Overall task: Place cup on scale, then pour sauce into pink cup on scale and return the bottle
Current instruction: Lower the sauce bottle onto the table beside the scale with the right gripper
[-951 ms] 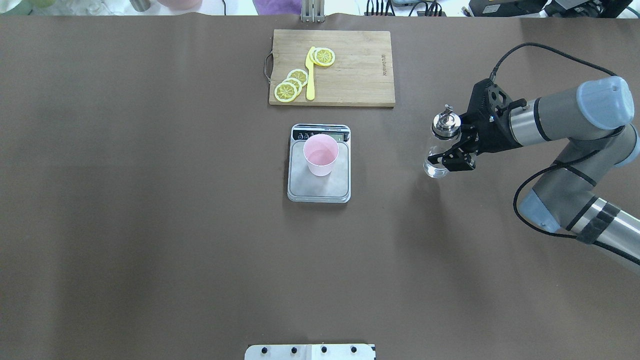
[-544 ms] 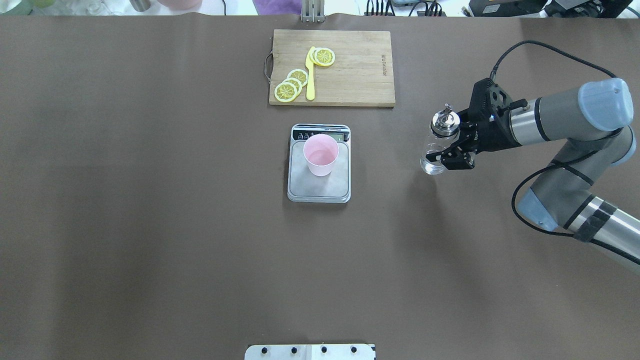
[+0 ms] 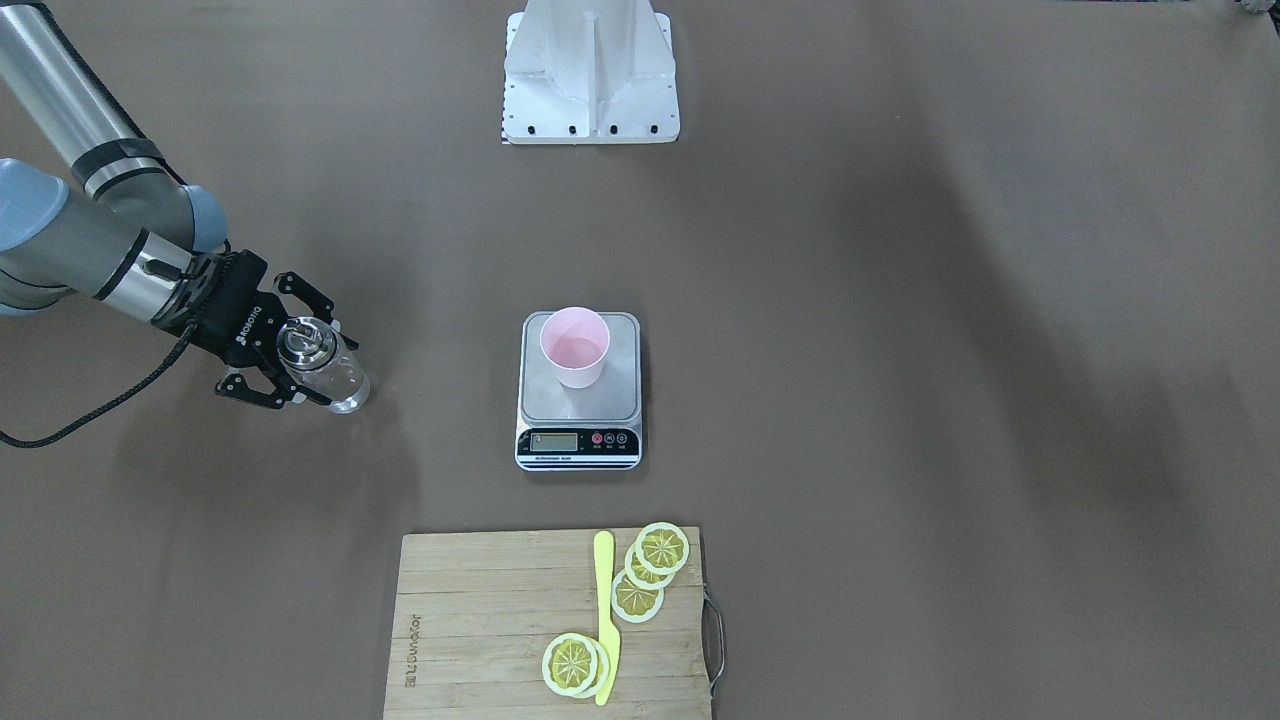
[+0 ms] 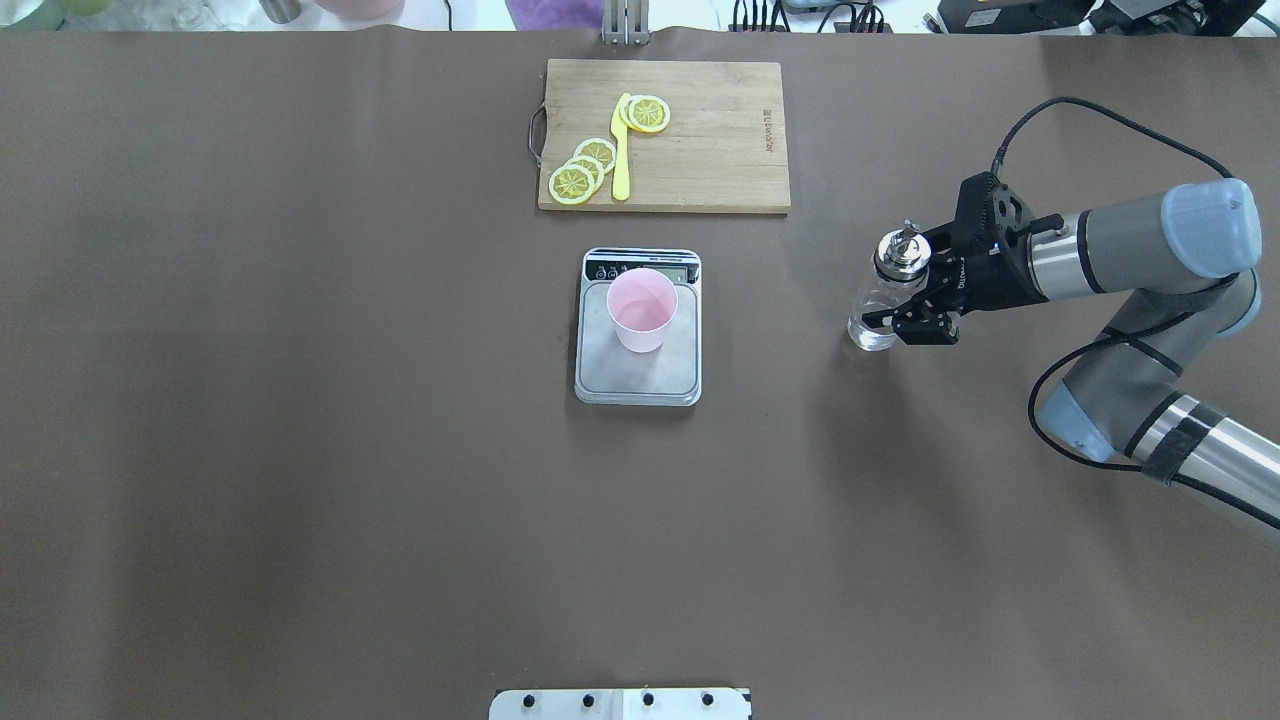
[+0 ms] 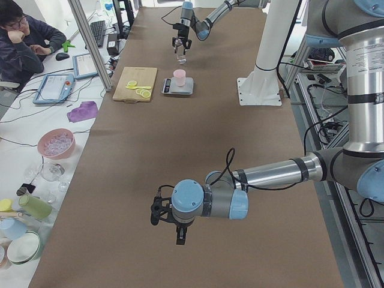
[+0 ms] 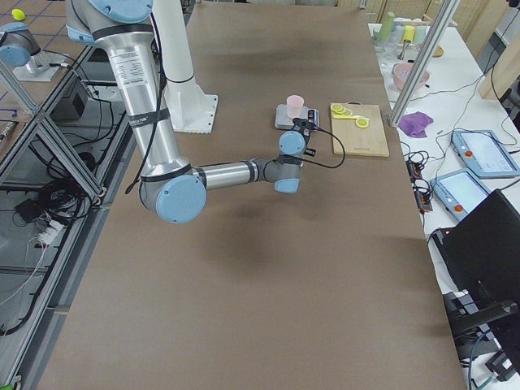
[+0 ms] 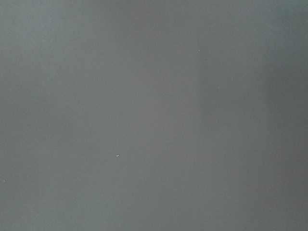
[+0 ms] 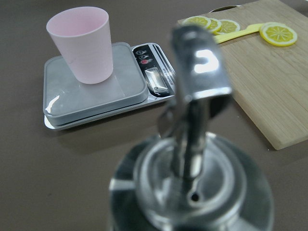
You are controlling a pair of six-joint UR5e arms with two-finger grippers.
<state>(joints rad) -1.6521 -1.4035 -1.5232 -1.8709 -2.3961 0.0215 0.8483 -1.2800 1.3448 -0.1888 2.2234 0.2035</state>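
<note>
The bottle's glass base (image 3: 350, 397) meets the tabletop beside the scale, where the bottle would stand, so it is now time for my right gripper to release the bottle.
The pale pink cup (image 4: 642, 305) stands upright on the steel platform of the scale (image 4: 655, 378), in the middle of the table. In the right wrist view the cup (image 8: 82, 43) and scale (image 8: 96, 103) lie beyond the bottle's blurred silver spout cap (image 8: 192, 96). Far to the right, my right gripper (image 4: 900, 295) is shut on the clear glass bottle (image 4: 872, 335). The bottle is nearly upright, its base at or just above the table. No sauce is visible through the glass. My left gripper (image 5: 168, 219) shows only in the exterior left view, low over bare table; its state is unclear.
A bamboo cutting board (image 4: 710, 160) with lemon slices (image 4: 585, 170) and a yellow knife (image 4: 621, 150) lies just behind the scale. The robot's white base plate (image 3: 590, 80) sits at the near edge. A person (image 5: 24, 36) sits beyond the table's far side.
The right arm has drawn back a little to the right and lowered. The bottle in its gripper has stayed nearly upright. Cup and scale have not moved.
</note>
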